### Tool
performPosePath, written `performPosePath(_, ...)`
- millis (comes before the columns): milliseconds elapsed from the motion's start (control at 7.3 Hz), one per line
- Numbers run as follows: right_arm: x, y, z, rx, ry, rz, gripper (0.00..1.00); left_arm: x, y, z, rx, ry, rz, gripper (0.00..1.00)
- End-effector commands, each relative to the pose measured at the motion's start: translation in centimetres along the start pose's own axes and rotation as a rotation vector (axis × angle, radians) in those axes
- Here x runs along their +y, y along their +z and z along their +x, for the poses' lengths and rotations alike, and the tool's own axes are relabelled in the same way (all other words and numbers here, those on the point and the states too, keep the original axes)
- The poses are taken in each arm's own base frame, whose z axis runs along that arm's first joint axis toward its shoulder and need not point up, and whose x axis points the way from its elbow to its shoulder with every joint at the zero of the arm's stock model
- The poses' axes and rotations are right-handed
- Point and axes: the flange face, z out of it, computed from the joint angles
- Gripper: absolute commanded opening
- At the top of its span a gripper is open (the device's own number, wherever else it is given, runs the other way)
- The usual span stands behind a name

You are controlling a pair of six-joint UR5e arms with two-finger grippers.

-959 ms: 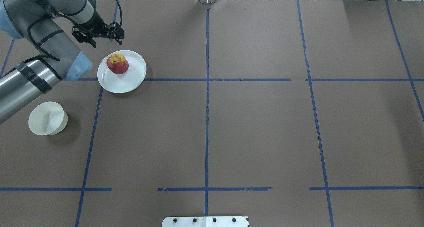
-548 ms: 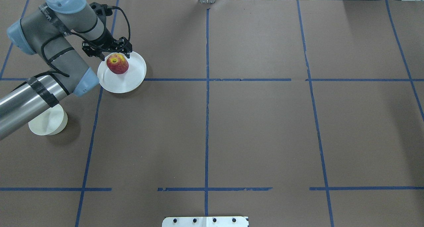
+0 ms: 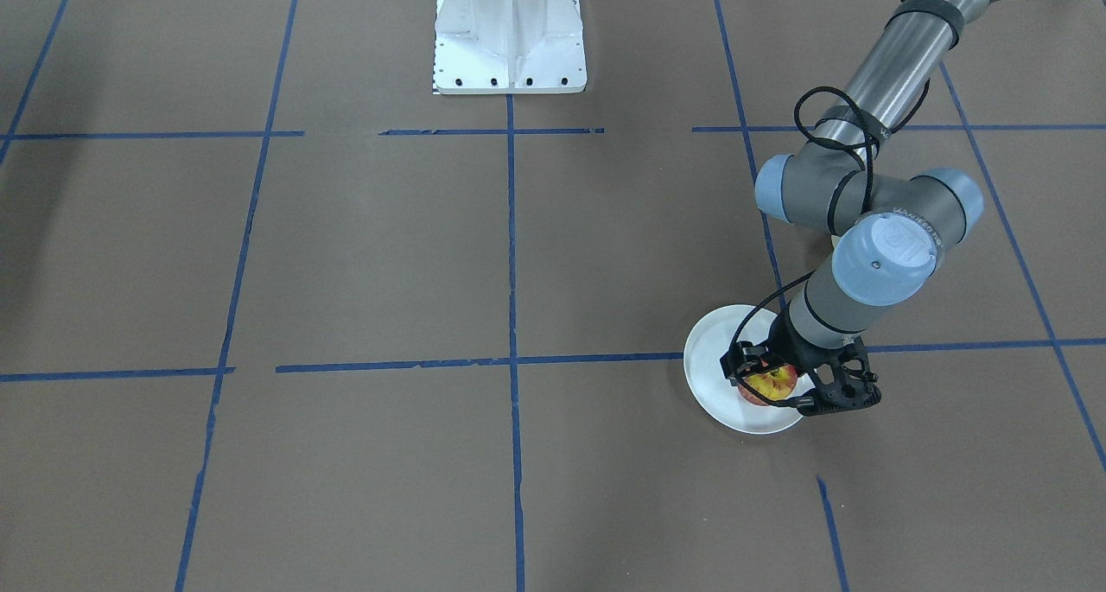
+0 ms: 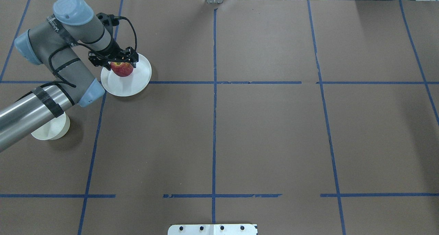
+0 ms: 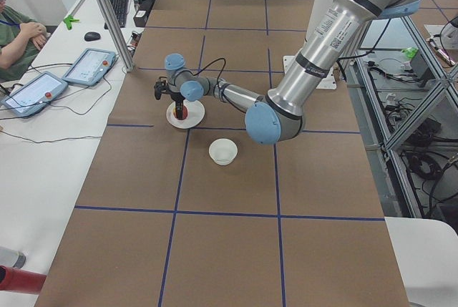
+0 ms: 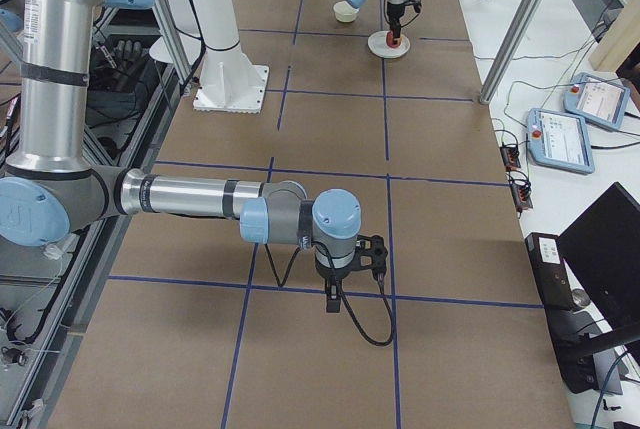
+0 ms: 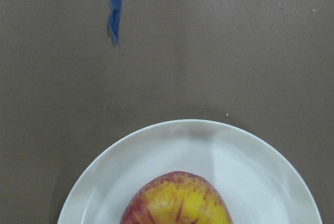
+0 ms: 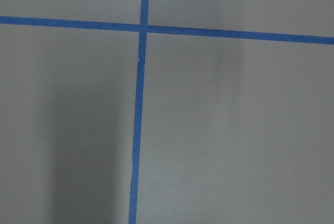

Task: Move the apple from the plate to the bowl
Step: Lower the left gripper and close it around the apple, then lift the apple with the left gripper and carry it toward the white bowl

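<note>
I should next use my left gripper to grab the red and yellow apple around its round body (image 3: pixel 769 385) (image 7: pixel 176 203), so that I can move the apple into the bowl.
The red and yellow apple (image 4: pixel 122 70) sits on the flat white plate (image 4: pixel 137 80) at the table's far left. It also shows in the front view (image 3: pixel 769 386) and the left wrist view (image 7: pixel 177 200). My left gripper (image 4: pixel 115 60) is open and lowered over the apple, with one finger on each side of it (image 3: pixel 799 386). The cream bowl (image 4: pixel 51 129) stands nearer the robot, partly hidden under my left forearm. It is fully visible in the left side view (image 5: pixel 223 152). My right gripper (image 6: pixel 345 289) shows only in the right side view, high over bare table. I cannot tell if it is open.
Blue tape lines divide the brown table cover into squares. The white robot base plate (image 3: pixel 510 47) stands at the middle of the near edge. Tablets and cables lie on the white side table (image 5: pixel 43 85) beyond the far edge.
My left gripper moved from behind the plate forward and down over the apple, and now straddles it. The forearm now covers part of the bowl. The apple, plate and bowl have not moved.
</note>
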Motion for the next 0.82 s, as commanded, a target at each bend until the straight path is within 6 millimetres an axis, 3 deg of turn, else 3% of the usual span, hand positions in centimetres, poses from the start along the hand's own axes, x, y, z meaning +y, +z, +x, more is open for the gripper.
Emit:
performPosePath(0,0.0,0.0,0.0,0.000,0.000,0.000,1.00,-0.2,0.2,-0.5,-0.007,-0.007,0.005,0.43)
performPosePath(137,0.0,0.0,0.0,0.000,0.000,0.000,1.00,-0.8,-0.4,-0.8,-0.001,-0.013,0.005,0.19)
performPosePath(274,0.0,0.0,0.0,0.000,0.000,0.000,1.00,-2.2,-2.3,-1.7,0.011,-0.026,0.018,0.11)
performPosePath(411,0.0,0.0,0.0,0.000,0.000,0.000,1.00,-2.8,-5.7,-3.7,0.076,-0.032,-0.020,0.07)
performPosePath(685,0.0,0.0,0.0,0.000,-0.001,0.001,1.00,-0.1,-11.9,-8.4,0.095,0.032,-0.034,0.09)
